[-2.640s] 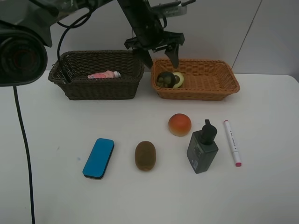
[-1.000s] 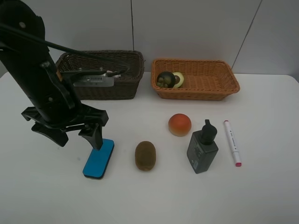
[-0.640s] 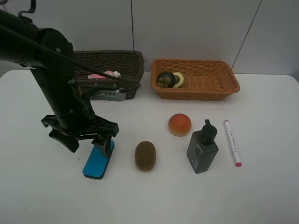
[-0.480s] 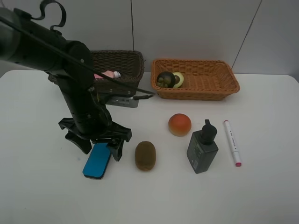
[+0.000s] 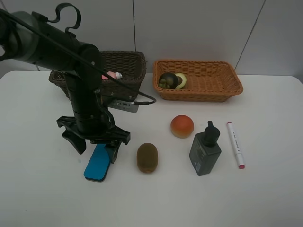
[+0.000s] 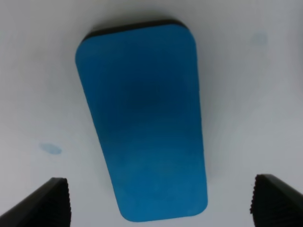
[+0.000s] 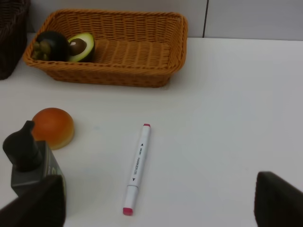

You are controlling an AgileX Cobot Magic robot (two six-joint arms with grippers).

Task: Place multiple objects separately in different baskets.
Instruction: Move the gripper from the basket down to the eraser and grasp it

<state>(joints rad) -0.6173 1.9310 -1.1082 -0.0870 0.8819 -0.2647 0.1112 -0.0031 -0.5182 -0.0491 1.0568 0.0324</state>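
Observation:
My left gripper lowers its fingers and only then closes on the eraser. They are above the blue eraser (image 5: pixel 97 168), so closing now would miss it.
My left gripper (image 5: pixel 94 147) hangs open over the blue eraser (image 5: pixel 97 168), one finger on each side of it and not touching. From the left wrist, the eraser (image 6: pixel 142 118) lies flat between the spread fingertips (image 6: pixel 47 203). The kiwi (image 5: pixel 147 157), peach (image 5: pixel 182 126), pump bottle (image 5: pixel 205 149) and marker (image 5: pixel 235 144) lie on the table. The pink bottle (image 5: pixel 111 74) is in the dark basket (image 5: pixel 128 64). Mangosteen (image 5: pixel 166 80) and avocado half (image 5: pixel 180 80) sit in the light basket (image 5: pixel 222 92). My right gripper (image 7: pixel 156 203) is open above the marker (image 7: pixel 137 168), out of the high view.
The left arm's dark body and its cable (image 5: pixel 142 101) stand in front of the dark basket and hide part of it. The white table (image 5: pixel 265 189) runs out to the right and front of the objects.
The left arm has swung down from the baskets, moved left and nearer to me and settled over the blue eraser. Nothing else has moved.

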